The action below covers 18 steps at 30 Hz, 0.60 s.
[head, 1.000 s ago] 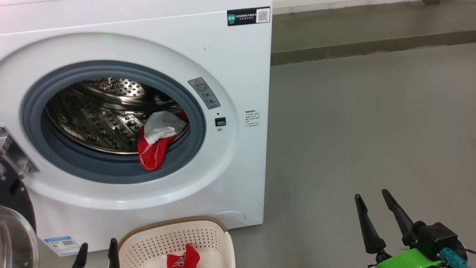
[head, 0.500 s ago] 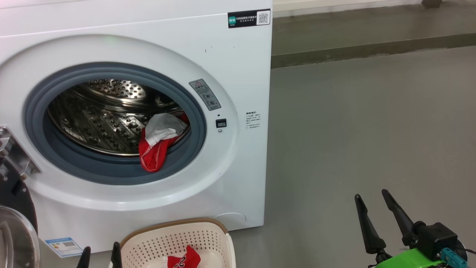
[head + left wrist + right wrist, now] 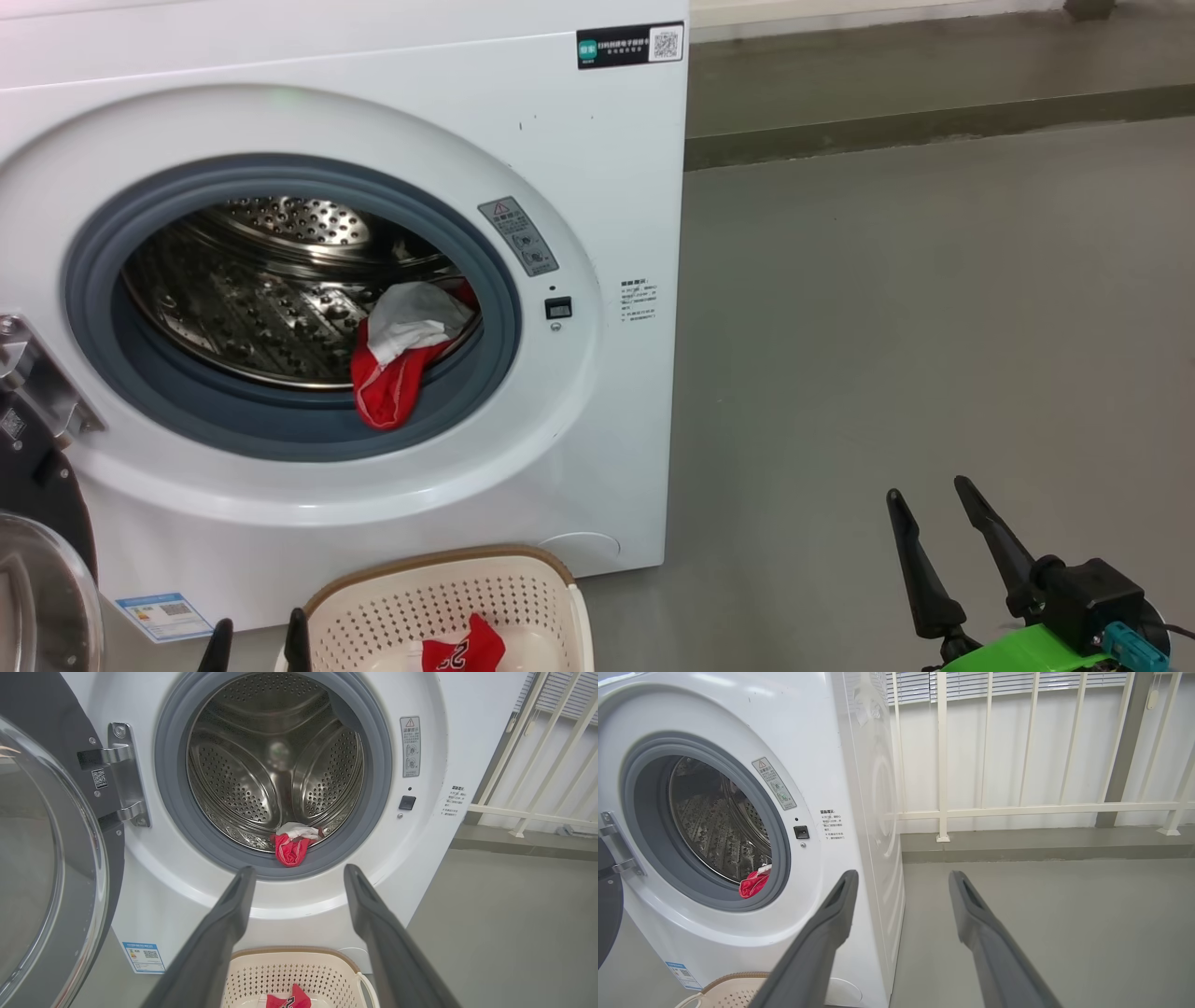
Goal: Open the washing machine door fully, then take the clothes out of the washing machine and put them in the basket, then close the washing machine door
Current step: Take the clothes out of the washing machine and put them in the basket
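Observation:
I will next use my left gripper to grab the red and white garment by its red end draped over the gasket (image 3: 386, 386), while its white part (image 3: 416, 318) lies slumped behind.
The white washing machine (image 3: 579, 168) stands with its black, glass-windowed door (image 3: 42, 868) swung wide to the left. One red and white piece of the clothes (image 3: 397, 350) hangs over the grey gasket at the drum's lower right, seen too in the left wrist view (image 3: 292, 844) and the right wrist view (image 3: 754, 883). The cream basket (image 3: 448, 597) sits on the floor below the opening with a red garment (image 3: 467, 649) inside. My left gripper (image 3: 260, 630) is open just left of the basket, fingers empty. My right gripper (image 3: 929, 499) is open over bare floor at the right.
Grey floor (image 3: 934, 308) stretches to the right of the machine. A raised kerb (image 3: 934, 121) and a white railing (image 3: 1017, 809) run along the back. The door hinge (image 3: 124, 772) sticks out at the opening's left.
The head view has shifted slightly. My left gripper's fingertips have edged a little to the right beside the basket. The clothes and basket lie as before.

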{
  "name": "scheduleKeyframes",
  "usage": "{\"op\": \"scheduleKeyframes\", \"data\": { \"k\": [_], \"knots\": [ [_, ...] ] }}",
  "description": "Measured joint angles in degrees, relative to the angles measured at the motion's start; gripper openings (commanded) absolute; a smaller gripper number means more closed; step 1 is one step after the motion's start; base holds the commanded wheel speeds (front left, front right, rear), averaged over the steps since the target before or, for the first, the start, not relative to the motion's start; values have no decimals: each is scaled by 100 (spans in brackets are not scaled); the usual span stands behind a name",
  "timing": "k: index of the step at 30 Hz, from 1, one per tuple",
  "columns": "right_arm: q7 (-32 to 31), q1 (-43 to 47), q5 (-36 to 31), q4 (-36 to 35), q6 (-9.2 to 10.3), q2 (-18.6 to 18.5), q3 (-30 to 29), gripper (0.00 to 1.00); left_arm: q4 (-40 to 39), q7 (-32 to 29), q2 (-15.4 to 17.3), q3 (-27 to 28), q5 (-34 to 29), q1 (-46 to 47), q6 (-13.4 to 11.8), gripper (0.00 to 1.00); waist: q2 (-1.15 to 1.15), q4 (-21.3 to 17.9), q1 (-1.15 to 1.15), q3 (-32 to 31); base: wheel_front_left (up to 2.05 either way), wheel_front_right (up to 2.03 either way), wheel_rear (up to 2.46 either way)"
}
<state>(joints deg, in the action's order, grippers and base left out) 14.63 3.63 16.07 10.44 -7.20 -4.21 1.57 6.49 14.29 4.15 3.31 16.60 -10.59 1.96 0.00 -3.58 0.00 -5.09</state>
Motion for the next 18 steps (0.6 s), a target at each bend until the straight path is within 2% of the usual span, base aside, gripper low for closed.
{"op": "scheduleKeyframes", "data": {
  "k": [11,18],
  "knots": [
    [0,-1,0,4,0,-1,27,100,-9,-67,51,-4,12,37,-49,100,0,7,0,111,0,0,0],
    [0,-11,0,3,0,-25,90,100,146,-307,121,-98,80,753,-44,100,0,73,0,371,0,0,0]
  ]
}}
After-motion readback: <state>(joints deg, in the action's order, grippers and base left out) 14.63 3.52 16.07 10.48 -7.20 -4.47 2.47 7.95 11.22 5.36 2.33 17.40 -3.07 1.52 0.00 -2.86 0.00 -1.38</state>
